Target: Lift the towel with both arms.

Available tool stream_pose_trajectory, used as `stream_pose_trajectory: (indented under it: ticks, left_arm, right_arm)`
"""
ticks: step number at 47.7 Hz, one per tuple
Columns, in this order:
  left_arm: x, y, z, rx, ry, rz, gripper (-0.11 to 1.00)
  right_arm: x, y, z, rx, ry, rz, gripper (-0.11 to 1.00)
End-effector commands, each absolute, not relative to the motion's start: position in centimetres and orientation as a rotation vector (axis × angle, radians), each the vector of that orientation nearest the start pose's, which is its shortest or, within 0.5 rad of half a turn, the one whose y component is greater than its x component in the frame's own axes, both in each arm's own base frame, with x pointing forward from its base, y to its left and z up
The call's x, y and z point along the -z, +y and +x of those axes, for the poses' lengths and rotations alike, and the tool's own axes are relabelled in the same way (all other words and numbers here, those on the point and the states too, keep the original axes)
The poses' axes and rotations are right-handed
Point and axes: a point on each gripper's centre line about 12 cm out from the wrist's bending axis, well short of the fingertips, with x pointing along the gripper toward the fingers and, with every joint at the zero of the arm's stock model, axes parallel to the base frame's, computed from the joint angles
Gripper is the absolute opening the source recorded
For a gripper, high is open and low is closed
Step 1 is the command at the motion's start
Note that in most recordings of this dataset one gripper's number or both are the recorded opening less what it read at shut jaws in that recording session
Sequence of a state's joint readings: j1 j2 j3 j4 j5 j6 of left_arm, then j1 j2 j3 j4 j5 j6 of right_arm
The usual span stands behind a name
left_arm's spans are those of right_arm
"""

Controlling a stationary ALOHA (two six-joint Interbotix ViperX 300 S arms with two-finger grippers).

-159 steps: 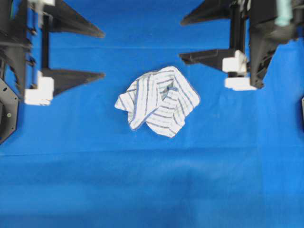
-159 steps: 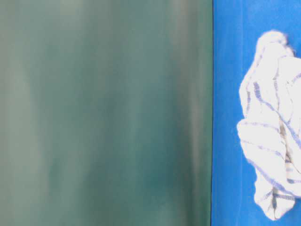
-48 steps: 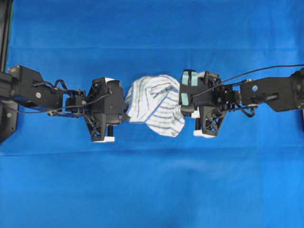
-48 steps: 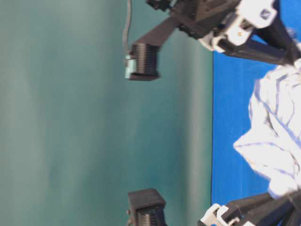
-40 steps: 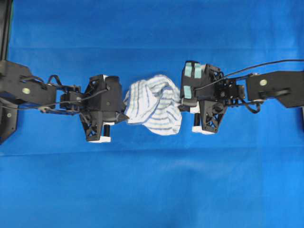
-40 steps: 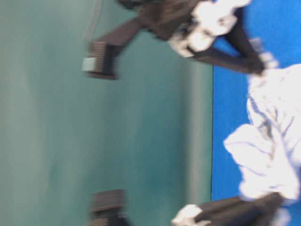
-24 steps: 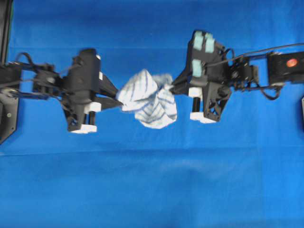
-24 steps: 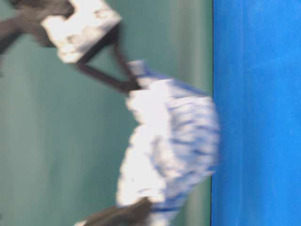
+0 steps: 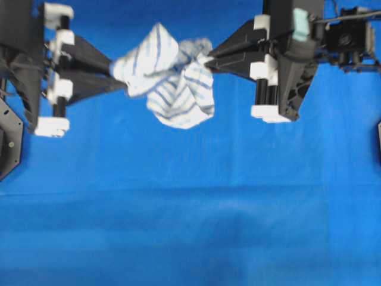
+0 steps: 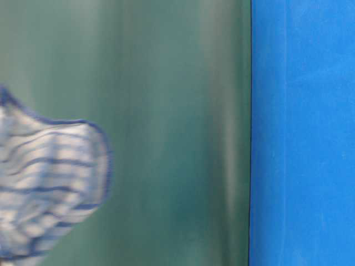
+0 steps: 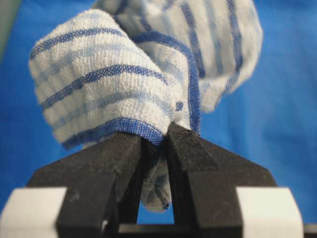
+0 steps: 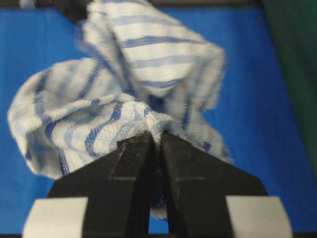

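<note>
The towel's lower edge (image 9: pixel 186 124) hangs above the blue tablecloth, and it's too early to let go. My left gripper should keep holding the towel and move up about 8 cm first, then open.
The white towel (image 9: pixel 169 77) with blue stripes hangs in the air between my two grippers, well above the blue tablecloth (image 9: pixel 190 208). My left gripper (image 9: pixel 116 70) is shut on the towel's left end; the left wrist view shows cloth (image 11: pixel 124 84) pinched between its jaws (image 11: pixel 156 136). My right gripper (image 9: pixel 205 59) is shut on the towel's right end; the right wrist view shows a fold (image 12: pixel 124 89) clamped at its tips (image 12: pixel 157 138). In the table-level view a blurred part of the towel (image 10: pixel 50 183) shows at the left, far off the tablecloth (image 10: pixel 302 133).
The blue tablecloth covers the whole table below. A black fixture (image 9: pixel 9 143) sits at the left edge. A green backdrop (image 10: pixel 166 111) fills most of the table-level view.
Both grippers came in from the sides, shut on the towel's two ends, and have risen with it. The towel has left the tablecloth and now hangs bunched and slack between them.
</note>
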State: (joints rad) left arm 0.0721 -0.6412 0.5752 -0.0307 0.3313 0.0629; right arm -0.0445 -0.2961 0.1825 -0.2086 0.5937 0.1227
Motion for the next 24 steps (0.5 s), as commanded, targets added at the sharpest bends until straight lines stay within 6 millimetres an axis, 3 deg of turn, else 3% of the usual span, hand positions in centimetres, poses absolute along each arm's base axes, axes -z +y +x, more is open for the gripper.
stream_pose_trajectory:
  ticks: [1,11,17,24]
  left_arm:
    - [-42.6,2.0,27.6,-0.064,0.205,0.03,0.1]
    - [-46.3,2.2,27.2,-0.069,0.182,0.037,0.1]
    - [-47.3,2.2,27.0,-0.07,0.166,0.038,0.1]
    - [-47.1,2.2,27.2,-0.07,0.173,0.037,0.1]
  right_arm:
    - [-44.6,-3.1,36.5,0.151,0.4,-0.084,0.07]
    - [-47.7,-3.1,36.0,0.156,0.341,-0.095,0.07]
    - [-49.0,-3.1,35.9,0.158,0.31,-0.09,0.07]
    - [-49.0,-3.2,35.9,0.162,0.312,-0.087,0.07]
